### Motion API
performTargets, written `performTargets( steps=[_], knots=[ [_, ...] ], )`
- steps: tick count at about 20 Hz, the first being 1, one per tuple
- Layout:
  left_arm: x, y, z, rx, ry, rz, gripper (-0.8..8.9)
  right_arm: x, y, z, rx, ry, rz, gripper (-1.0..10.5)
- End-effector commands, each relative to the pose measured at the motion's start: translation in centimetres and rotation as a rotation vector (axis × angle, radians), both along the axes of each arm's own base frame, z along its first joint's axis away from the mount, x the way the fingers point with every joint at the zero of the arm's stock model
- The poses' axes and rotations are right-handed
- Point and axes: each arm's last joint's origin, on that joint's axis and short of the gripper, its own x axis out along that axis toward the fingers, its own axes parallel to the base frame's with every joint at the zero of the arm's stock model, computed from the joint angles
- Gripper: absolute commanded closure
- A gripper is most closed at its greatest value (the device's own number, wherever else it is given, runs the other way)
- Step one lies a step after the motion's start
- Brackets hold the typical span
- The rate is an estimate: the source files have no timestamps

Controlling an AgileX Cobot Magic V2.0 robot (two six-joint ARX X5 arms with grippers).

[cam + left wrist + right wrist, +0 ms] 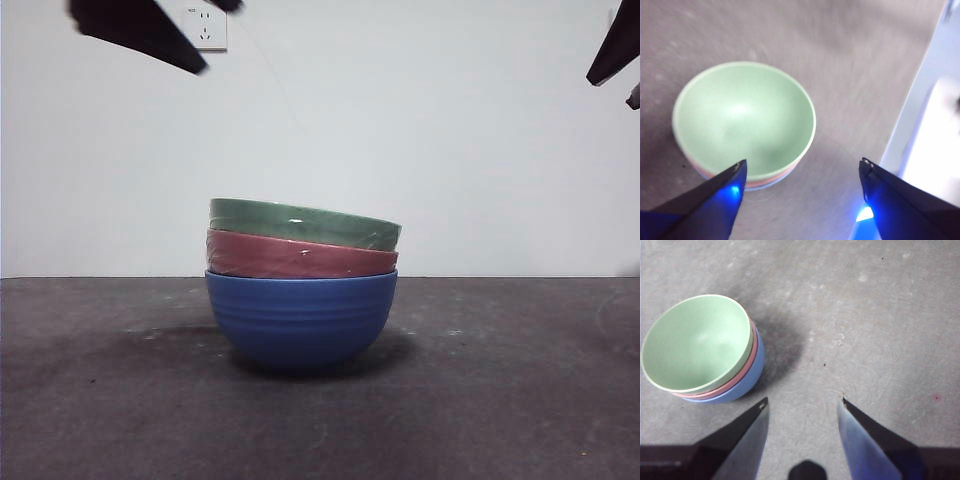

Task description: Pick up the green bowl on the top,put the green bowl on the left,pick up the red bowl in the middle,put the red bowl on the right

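Note:
The blue bowl surrounds the lower part of the red bowl, so my right gripper needs to grab the red bowl by its exposed rim (214, 238) after the green bowl.
Three bowls stand nested in one stack at the middle of the table. The green bowl (305, 223) is on top, a little tilted, and empty inside (742, 117) (697, 342). The red bowl (300, 258) sits under it, only its rim band showing (751, 365). A blue bowl (301, 320) is at the bottom. My left gripper (802, 167) is open and empty, high above the stack. My right gripper (802, 405) is open and empty, high above bare table beside the stack. In the front view both arms show only as dark tips at the top left (140, 30) and top right (615, 50).
The dark grey table (500, 400) spreads on both sides of the stack. A white wall with a socket (205, 27) stands behind. The left wrist view shows the table's edge and a pale area (935, 125) beyond it.

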Motion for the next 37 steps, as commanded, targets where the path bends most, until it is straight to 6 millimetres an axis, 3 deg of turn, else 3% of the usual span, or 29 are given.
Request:
performTargets(
  steps=[1, 5, 10, 12, 14, 37],
  knots=[
    [0.9, -2.9, -1.0, 0.168, -0.054, -0.099, 4.37, 0.0, 0.0, 0.2, -0.001, -0.011, 0.001, 7.2],
    [1.8, -6.8, -3.6, 0.351, -0.077, -0.168, 4.39, 0.0, 0.0, 0.2, -0.001, -0.011, 0.001, 7.2],
    [2.3, -9.0, -6.5, 0.428, -0.035, -0.252, 4.40, 0.0, 0.0, 0.2, -0.001, -0.011, 0.001, 7.2],
    [2.3, -9.0, -6.6, 0.432, -0.044, -0.266, 4.45, 0.0, 0.0, 0.2, -0.001, -0.011, 0.001, 7.2],
    [2.3, -9.1, -6.6, 0.432, -0.046, -0.269, 5.40, 0.0, 0.0, 0.2, -0.002, -0.011, 0.001, 7.2],
    [3.0, -8.8, -6.8, 0.396, -0.047, -0.310, 6.04, 0.0, 0.0, 0.2, -0.002, -0.010, 0.001, 7.3]
  ],
)
